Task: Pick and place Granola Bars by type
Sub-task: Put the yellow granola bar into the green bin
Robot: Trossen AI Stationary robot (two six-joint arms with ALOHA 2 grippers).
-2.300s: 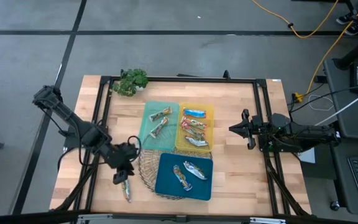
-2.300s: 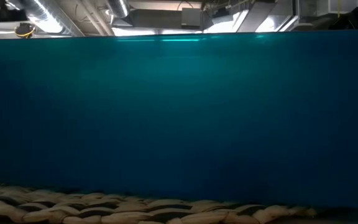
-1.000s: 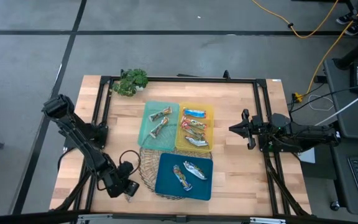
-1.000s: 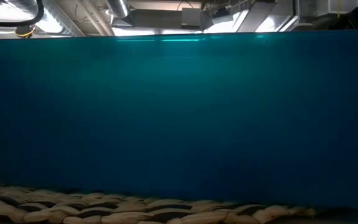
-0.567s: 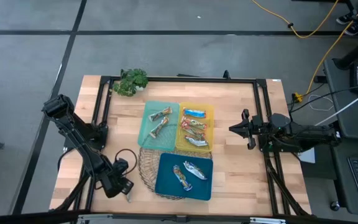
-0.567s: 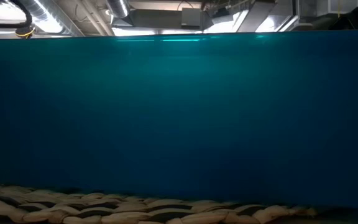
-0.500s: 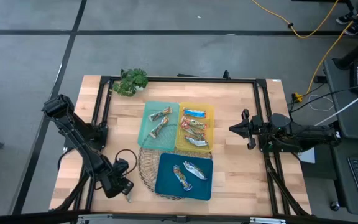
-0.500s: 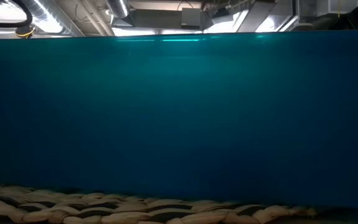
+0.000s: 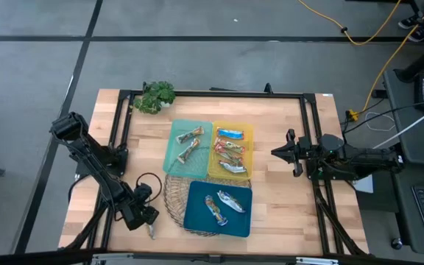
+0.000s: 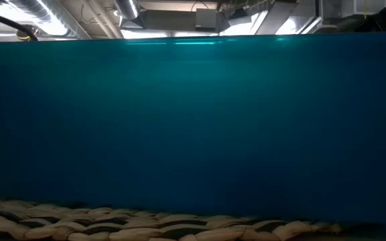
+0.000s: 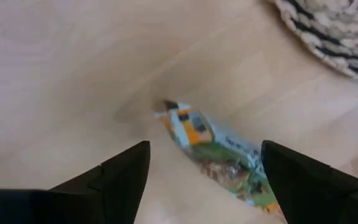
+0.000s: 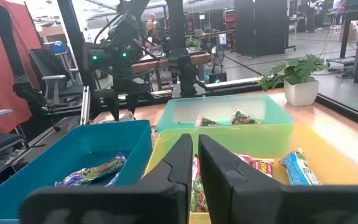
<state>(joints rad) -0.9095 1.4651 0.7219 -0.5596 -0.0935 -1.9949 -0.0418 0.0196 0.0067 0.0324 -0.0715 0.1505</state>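
My left gripper grabs the granola bar [image 11: 226,165] near its orange-and-white end next, to sort the bar into the light green tray.
A granola bar [image 11: 219,146] in a green, white and orange wrapper lies flat on the wood near the table's front left corner [image 9: 151,231]. My left gripper [image 11: 205,149] hangs just over it, open, with one finger on either side and clear of the wrapper [image 9: 143,216]. Other granola bars lie in three trays: two in the light green tray [image 9: 177,163], several in the yellow tray [image 9: 249,151], two in the blue tray [image 9: 197,217]. My right gripper [image 9: 275,153] waits at the table's right, shut [image 12: 196,155].
The blue tray sits on a round woven mat [image 9: 172,197], whose rim [image 11: 328,37] lies close to the loose bar. A potted plant [image 9: 155,96] stands at the far left. In the low view the blue tray's wall [image 10: 193,127] blocks nearly everything.
My left gripper has come down and now hangs low over the loose bar. More of the bar shows beside it now. The bar still lies flat on the wood.
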